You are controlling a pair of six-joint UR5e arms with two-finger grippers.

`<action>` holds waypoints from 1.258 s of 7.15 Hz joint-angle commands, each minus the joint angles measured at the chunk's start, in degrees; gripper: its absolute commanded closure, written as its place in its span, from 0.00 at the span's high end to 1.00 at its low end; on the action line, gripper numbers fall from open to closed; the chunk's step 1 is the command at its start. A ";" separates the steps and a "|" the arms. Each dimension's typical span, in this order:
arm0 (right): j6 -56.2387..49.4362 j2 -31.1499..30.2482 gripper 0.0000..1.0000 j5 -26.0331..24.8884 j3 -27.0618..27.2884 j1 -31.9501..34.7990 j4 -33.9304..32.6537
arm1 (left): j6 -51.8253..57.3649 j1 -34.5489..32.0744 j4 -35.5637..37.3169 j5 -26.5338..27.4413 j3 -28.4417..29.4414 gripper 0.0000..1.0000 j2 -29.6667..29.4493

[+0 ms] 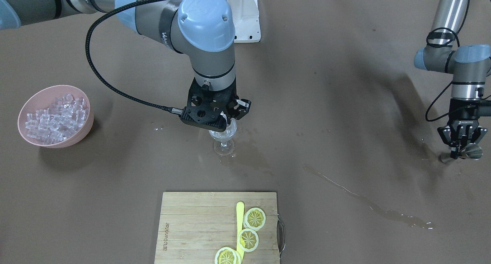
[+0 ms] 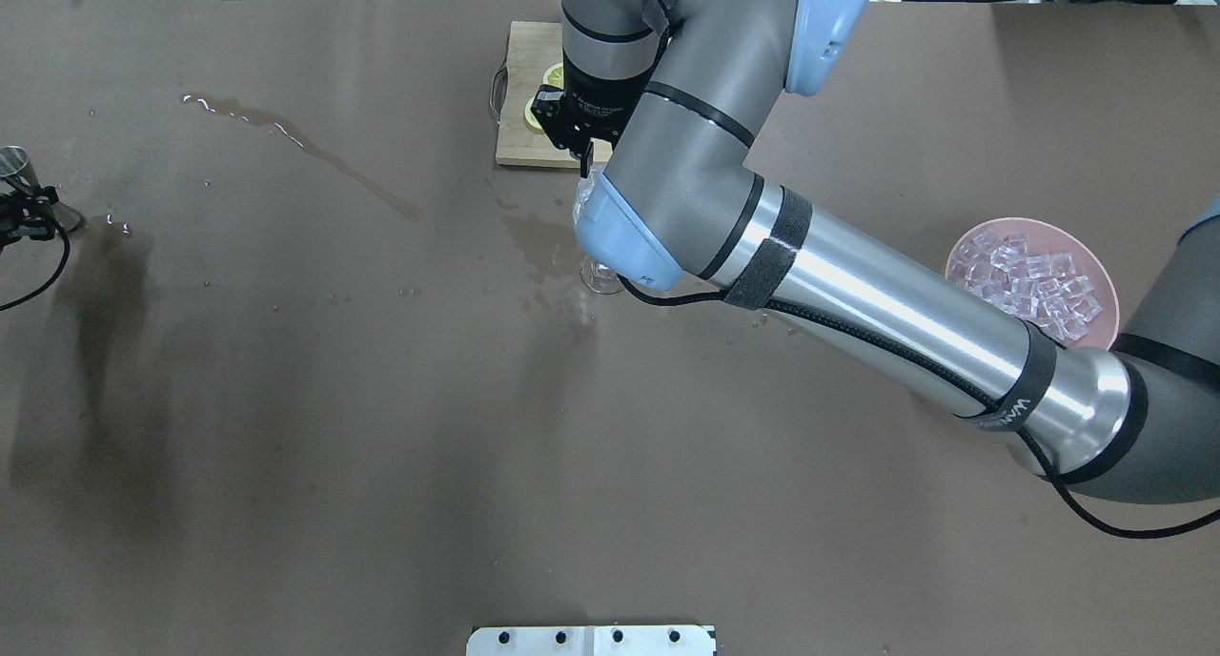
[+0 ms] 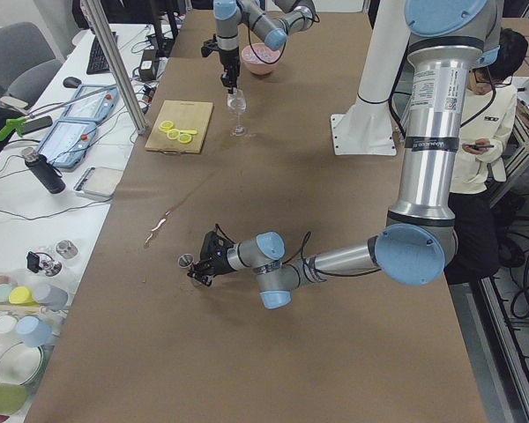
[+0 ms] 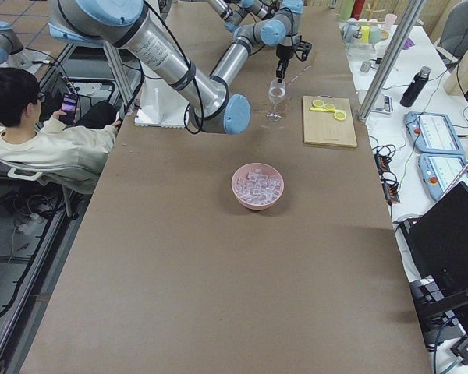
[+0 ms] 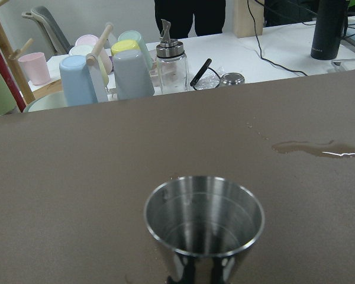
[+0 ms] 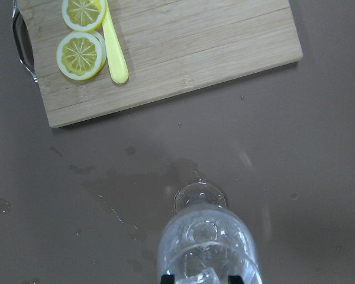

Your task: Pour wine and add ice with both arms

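Note:
My left gripper can release: the jigger would stand on the steel jigger's base (image 1: 445, 158), which meets the brown tabletop, its opening facing up.
The wine glass (image 1: 224, 138) stands upright mid-table; its bowl (image 6: 204, 236) fills the bottom of the right wrist view. My right gripper (image 1: 230, 122) hangs straight over the bowl, fingertips (image 6: 165, 278) just above its rim, shut on a small clear ice cube (image 6: 200, 274). I cannot tell whether liquid or ice is in the glass. The pink bowl (image 1: 23, 131) holds several ice cubes (image 1: 57, 116) at the table's end on my right. My left gripper (image 1: 462, 153) is low at the other end, shut on an upright steel jigger (image 5: 204, 219) by its lower half.
A bamboo cutting board (image 1: 191, 225) with lemon slices (image 1: 254, 218) and a yellow tool lies past the glass. A wet patch (image 1: 249, 156) lies beside the glass and a long spill streak (image 1: 364, 202) runs toward the left arm's side. The white robot base (image 1: 243, 14) is behind.

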 commanded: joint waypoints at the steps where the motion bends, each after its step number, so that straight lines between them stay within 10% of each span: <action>1: 0.02 -0.05 0.43 -0.02 0.06 0.00 0.00 | -0.32 0.35 -0.04 0.27 -0.11 0.00 0.01; 3: 0.02 -0.05 0.67 -0.02 0.06 0.00 0.00 | 0.21 0.35 -0.04 -0.08 -0.11 0.17 0.18; 5: 0.02 -0.14 0.86 -0.02 0.06 0.00 0.00 | 0.39 0.35 -0.04 -0.17 -0.89 0.68 0.53; 9: -9.17 -2.42 0.89 0.76 -0.03 5.25 -0.09 | 0.65 0.09 0.66 -9.46 -6.33 0.84 5.96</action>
